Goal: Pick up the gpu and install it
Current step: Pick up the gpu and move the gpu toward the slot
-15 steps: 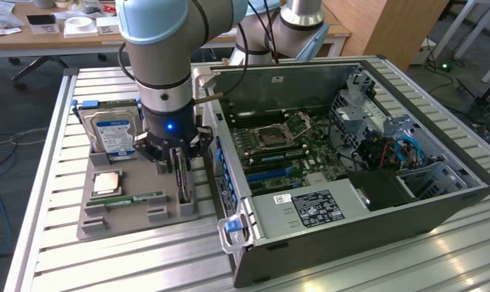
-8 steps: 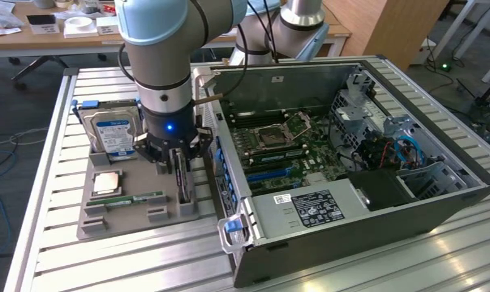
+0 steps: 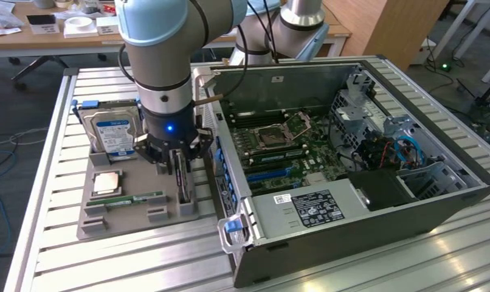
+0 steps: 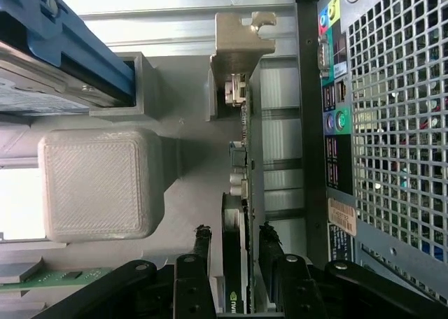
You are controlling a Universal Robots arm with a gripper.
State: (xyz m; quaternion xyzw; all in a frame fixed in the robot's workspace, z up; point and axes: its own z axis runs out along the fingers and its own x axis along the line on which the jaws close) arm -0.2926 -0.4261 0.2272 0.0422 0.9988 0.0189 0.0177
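The silver bracket point(image 4: 238, 39) flares into a bent tab, so I should next grab the GPU by the flat sides of its black cooler point(image 4: 236, 266).
The gpu point(image 3: 182, 182) stands on its edge in a slot at the exterior view's right of the grey holder tray point(image 3: 123, 220). My gripper point(image 3: 176, 159) hangs straight down over it. In the wrist view the gpu point(image 4: 241, 186) runs away from me as a thin card with its silver bracket point(image 4: 238, 39) at the far end. The gripper point(image 4: 236, 245) is open, with one black finger on each side of the card and a small gap showing on at least one side. The card rests in its slot.
On the same tray are a silver hard drive point(image 3: 113, 131), a processor chip point(image 3: 106, 182) and a green memory stick point(image 3: 135, 199). The open computer case point(image 3: 351, 140) lies right beside the tray, motherboard point(image 3: 286, 146) facing up. Its rear panel point(image 4: 392, 123) is close to the card.
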